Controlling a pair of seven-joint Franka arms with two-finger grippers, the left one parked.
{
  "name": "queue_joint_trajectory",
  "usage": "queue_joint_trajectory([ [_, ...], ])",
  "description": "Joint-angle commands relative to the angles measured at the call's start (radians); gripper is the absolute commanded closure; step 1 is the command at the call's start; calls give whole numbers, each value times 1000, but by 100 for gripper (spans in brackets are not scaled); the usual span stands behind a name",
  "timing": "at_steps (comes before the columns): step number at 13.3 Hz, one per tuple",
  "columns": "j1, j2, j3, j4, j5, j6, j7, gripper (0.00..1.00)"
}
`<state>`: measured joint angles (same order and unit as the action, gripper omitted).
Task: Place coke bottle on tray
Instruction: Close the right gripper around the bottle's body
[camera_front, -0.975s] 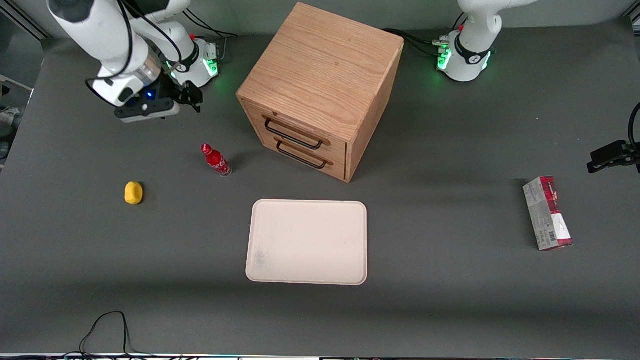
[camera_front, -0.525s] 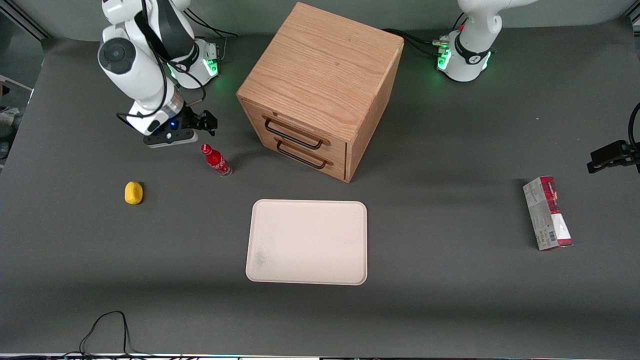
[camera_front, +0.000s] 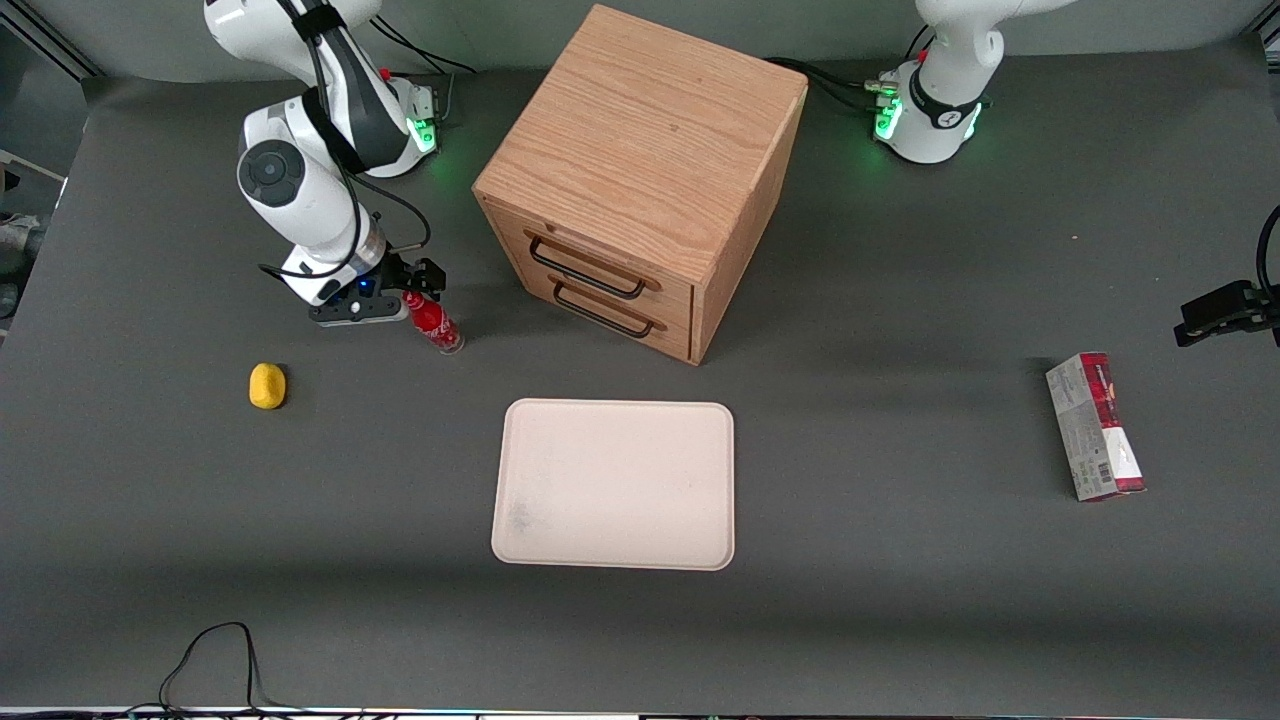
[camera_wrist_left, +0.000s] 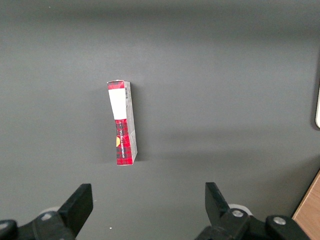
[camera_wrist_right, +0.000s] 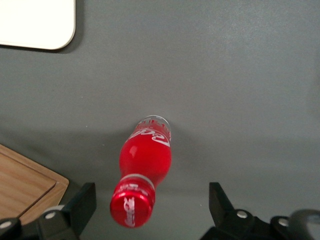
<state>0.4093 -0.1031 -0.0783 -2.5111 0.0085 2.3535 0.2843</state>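
Next, my gripper grabs the coke bottle by its end with the cap (camera_front: 414, 300), so the coke bottle's clear base (camera_front: 451, 343) stays free to rest on the tray.
The coke bottle (camera_front: 433, 322) stands upright on the grey table, with a red cap, a red label and a clear base. It is farther from the front camera than the cream-white tray (camera_front: 615, 485) and toward the working arm's end. My gripper (camera_front: 412, 287) hangs just above the bottle's cap, open. In the right wrist view the coke bottle (camera_wrist_right: 146, 160) rises between the two black fingers (camera_wrist_right: 82, 205), with the cap closer to one finger and touching neither. The gripper (camera_wrist_right: 151, 205) holds nothing. A corner of the tray (camera_wrist_right: 37, 22) shows there too.
A wooden two-drawer cabinet (camera_front: 640, 180) stands close beside the bottle; its corner (camera_wrist_right: 25, 182) shows in the right wrist view. A yellow lemon-like object (camera_front: 267, 386) lies nearer the working arm's end. A red-and-grey carton (camera_front: 1095, 426) lies toward the parked arm's end.
My arm has moved almost straight down, bringing the gripper from high above the bottle to just over its cap. The bottle and tray have not moved.
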Motion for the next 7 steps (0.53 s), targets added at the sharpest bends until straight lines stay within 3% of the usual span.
queue_joint_trajectory([
  [1,13,16,-4,3,1,27,33,0],
  [5,19,10,0,12,1,26,68,0],
  [7,20,8,0,12,1,26,70,18],
])
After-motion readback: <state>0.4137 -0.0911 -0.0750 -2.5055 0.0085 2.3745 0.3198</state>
